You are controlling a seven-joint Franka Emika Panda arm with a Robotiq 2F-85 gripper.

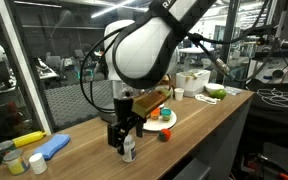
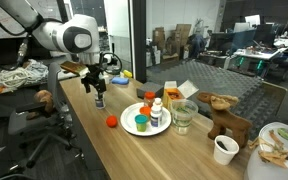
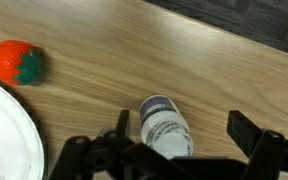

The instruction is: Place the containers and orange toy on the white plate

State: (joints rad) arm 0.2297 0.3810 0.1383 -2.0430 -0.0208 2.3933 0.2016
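I should close my gripper on the bottle now. The white bottle's top point(image 1: 128, 143) is between my fingers, clear of the plate point(image 1: 152, 127), so my gripper would hold the bottle.
My gripper point(image 3: 184, 126) is open, low over the wooden table, with a white bottle point(image 3: 167, 128) with a dark blue band between its fingers. The bottle sits nearer the left finger point(image 3: 122, 121), with a wide gap to the right one. Both exterior views show the gripper point(image 1: 124, 132) point(image 2: 97, 90) around this bottle point(image 1: 129, 150) point(image 2: 99, 102). The orange toy point(image 3: 12, 61) point(image 1: 165, 135) point(image 2: 112, 122) lies on the table beside the white plate point(image 3: 6, 130) point(image 2: 130, 116) point(image 1: 152, 127). On the plate stand a teal-lidded tub point(image 2: 140, 124), a white bottle point(image 2: 156, 113) and an orange-lidded jar point(image 2: 149, 99).
A yellow bottle point(image 1: 19, 142) and a blue object point(image 1: 50, 146) lie at one end of the table. Past the plate are a glass jar point(image 2: 184, 116), a plush toy animal point(image 2: 225, 116), a white cup point(image 2: 224, 148) and a plate of food point(image 2: 280, 146).
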